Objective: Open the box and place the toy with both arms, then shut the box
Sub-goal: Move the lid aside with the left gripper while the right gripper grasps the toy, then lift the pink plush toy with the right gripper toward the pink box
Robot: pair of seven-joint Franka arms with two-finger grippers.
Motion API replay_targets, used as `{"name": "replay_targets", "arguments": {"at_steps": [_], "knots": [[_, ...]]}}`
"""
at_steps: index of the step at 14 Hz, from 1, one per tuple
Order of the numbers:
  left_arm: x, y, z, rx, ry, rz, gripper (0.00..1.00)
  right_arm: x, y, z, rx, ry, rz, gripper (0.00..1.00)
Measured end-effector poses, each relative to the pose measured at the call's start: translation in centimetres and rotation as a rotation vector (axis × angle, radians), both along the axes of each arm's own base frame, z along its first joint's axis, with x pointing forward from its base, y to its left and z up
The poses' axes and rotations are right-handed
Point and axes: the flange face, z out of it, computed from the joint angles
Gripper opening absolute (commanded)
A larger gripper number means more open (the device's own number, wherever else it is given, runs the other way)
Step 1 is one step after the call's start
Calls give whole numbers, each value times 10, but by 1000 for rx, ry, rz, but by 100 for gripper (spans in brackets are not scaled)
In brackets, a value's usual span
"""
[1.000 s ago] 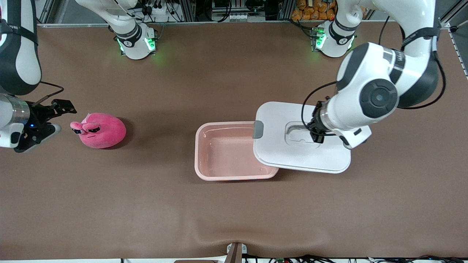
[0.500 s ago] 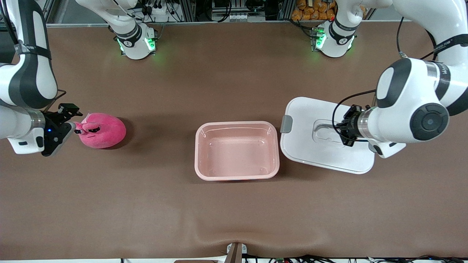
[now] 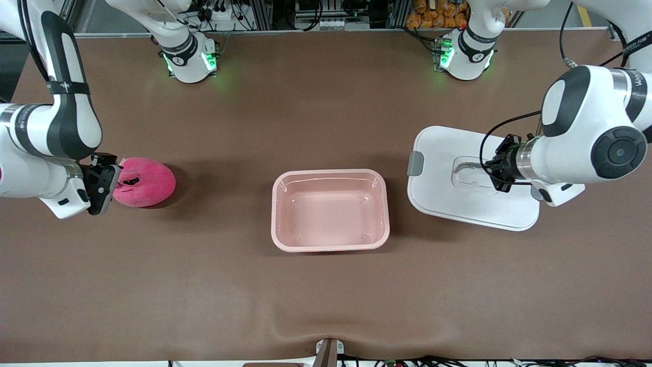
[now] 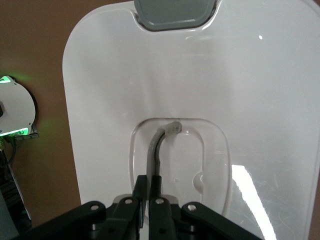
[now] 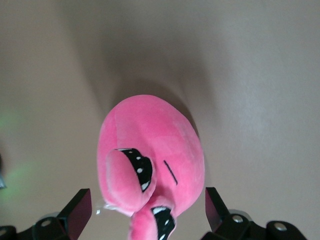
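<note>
The robot's right hand should place the pink plush toy in the pink tub, so next it should grab the toy by its small flap [image 5: 154,224].
The box [image 3: 331,211], a pink tub, stands open and empty at mid-table. Its white lid [image 3: 471,178] is off, beside the box toward the left arm's end. My left gripper [image 3: 496,173] is shut on the lid's recessed handle [image 4: 159,145]; in the left wrist view the left gripper [image 4: 150,180] pinches that grey handle on the lid [image 4: 200,75]. The pink plush toy [image 3: 145,182] lies toward the right arm's end. My right gripper [image 3: 104,186] stands open at its face. In the right wrist view the right gripper [image 5: 146,204] straddles the toy [image 5: 155,155], fingers [image 5: 80,205] apart from the plush.
The two arm bases with green lights [image 3: 191,58] [image 3: 461,56] stand at the table's back edge. A grey clip [image 3: 415,163] sits on the lid's end that faces the box. The brown table cover [image 3: 305,326] ripples near the front edge.
The left gripper has carried the lid off the box toward the left arm's end. The right gripper has moved in around the toy's face, still open.
</note>
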Motion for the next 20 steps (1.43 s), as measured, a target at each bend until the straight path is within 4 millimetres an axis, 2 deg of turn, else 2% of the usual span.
{"name": "replay_targets", "arguments": {"at_steps": [2, 5, 8, 9, 11, 12, 13, 14, 16, 20], "knots": [[1, 14, 1, -4, -21, 23, 0, -5, -1, -12, 19, 7, 43, 100], [6, 32, -2, -2, -36, 56, 0, -13, 1, -18, 32, 16, 79, 100], [15, 80, -3, -2, -66, 135, 0, -23, 4, -20, 36, -8, 99, 100], [17, 96, -4, 1, -79, 161, 0, -27, 5, -25, 35, -20, 103, 94], [20, 116, -8, 17, -90, 185, 0, -35, 8, -40, 38, -31, 113, 60], [21, 117, -12, 20, -88, 186, 0, -37, 10, -45, 42, -32, 129, 43], [21, 116, -16, 22, -83, 184, 0, -38, 12, -47, 46, -33, 151, 22], [22, 113, -21, 24, -76, 185, 0, -37, 14, -46, 52, -37, 175, 12], [23, 110, -29, 32, -65, 196, 0, -36, 15, -41, 62, -51, 221, 0], [23, 105, -32, 41, -59, 211, 0, -36, 14, -32, 62, -67, 236, 0]]}}
